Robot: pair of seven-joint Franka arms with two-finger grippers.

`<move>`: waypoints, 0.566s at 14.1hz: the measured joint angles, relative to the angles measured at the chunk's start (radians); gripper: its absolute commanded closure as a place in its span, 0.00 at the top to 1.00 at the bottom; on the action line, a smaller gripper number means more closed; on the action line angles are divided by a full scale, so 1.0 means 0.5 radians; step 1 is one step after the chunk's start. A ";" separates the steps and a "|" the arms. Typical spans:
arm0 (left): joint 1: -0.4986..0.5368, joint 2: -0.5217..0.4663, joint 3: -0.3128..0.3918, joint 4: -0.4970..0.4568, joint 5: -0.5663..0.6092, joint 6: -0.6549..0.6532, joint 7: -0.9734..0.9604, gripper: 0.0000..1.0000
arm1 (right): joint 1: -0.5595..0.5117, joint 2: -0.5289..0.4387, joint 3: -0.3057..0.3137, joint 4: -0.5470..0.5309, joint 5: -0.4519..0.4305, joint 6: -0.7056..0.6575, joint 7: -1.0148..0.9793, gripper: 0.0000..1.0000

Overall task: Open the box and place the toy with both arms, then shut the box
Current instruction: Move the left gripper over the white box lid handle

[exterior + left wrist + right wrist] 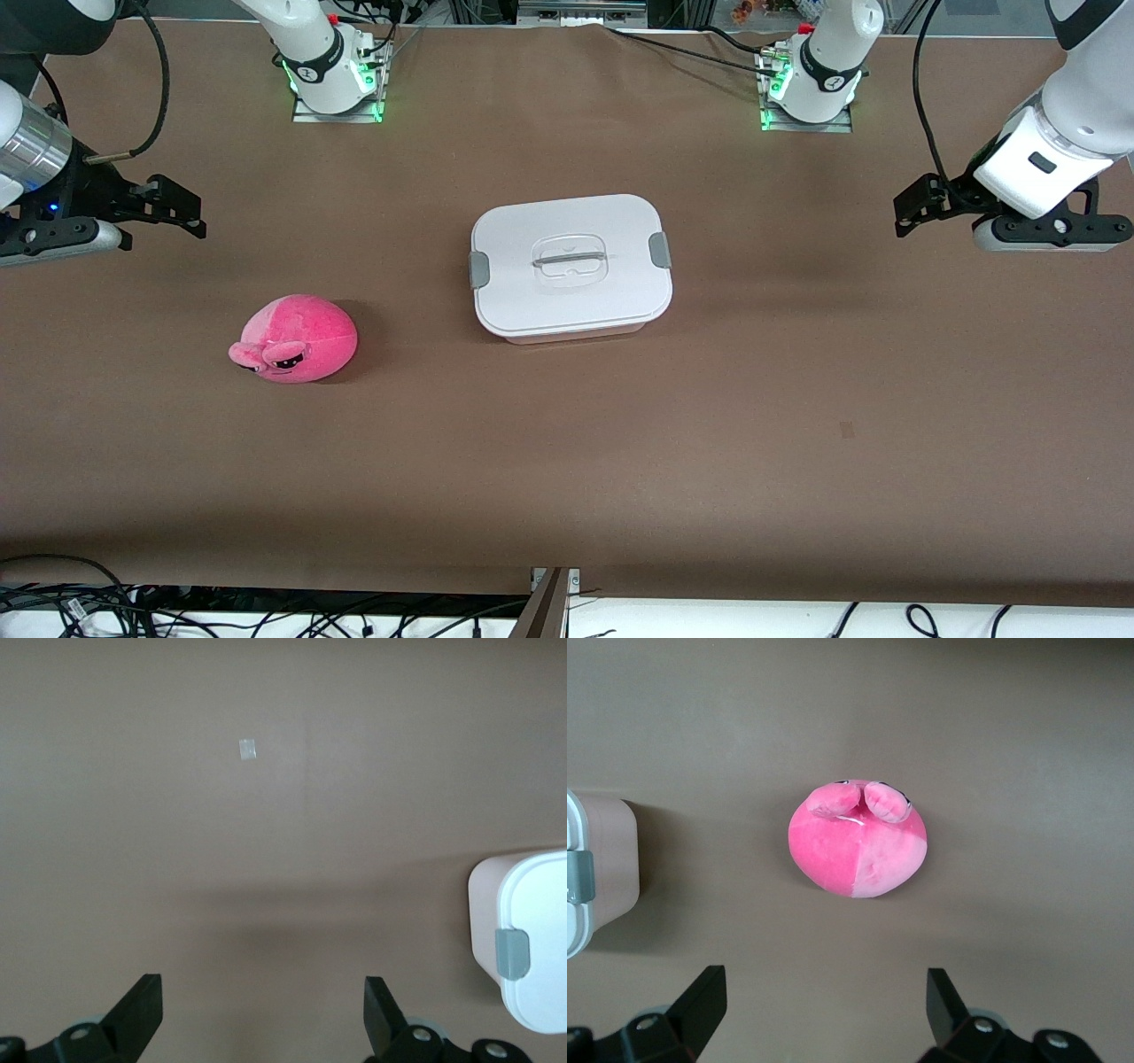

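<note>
The white lid needs to come open for the pink plush toy, so I will next grab the lid by its recessed centre handle with my left gripper.
The box stands mid-table with its white lid on, a grey clip at each end and a recessed centre handle. The pink plush toy lies on the table toward the right arm's end, nearer the front camera than the box. My right gripper hangs open and empty above the table at that end; its wrist view shows the toy, one box end and its own gripper. My left gripper hangs open and empty over the left arm's end; its wrist view shows a box end and its own gripper.
A brown mat covers the table. A small tape mark sits on it toward the left arm's end and also shows in the left wrist view. Cables lie along the table's front edge.
</note>
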 measured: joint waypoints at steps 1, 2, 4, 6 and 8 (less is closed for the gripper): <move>-0.002 0.003 -0.006 0.000 -0.046 -0.059 0.000 1.00 | 0.000 0.000 0.000 0.002 0.000 0.000 0.000 1.00; -0.006 0.006 -0.020 0.000 -0.106 -0.099 0.002 1.00 | 0.000 0.000 0.000 0.004 0.000 0.000 0.000 1.00; -0.035 0.019 -0.101 0.000 -0.159 -0.126 0.013 1.00 | -0.003 0.000 -0.003 0.009 0.000 -0.001 0.000 1.00; -0.095 0.052 -0.220 0.000 -0.176 -0.127 0.127 1.00 | -0.004 0.000 -0.011 0.018 0.000 -0.004 0.000 1.00; -0.182 0.132 -0.342 -0.001 -0.179 -0.122 0.260 1.00 | -0.006 0.000 -0.016 0.023 0.000 -0.010 0.000 1.00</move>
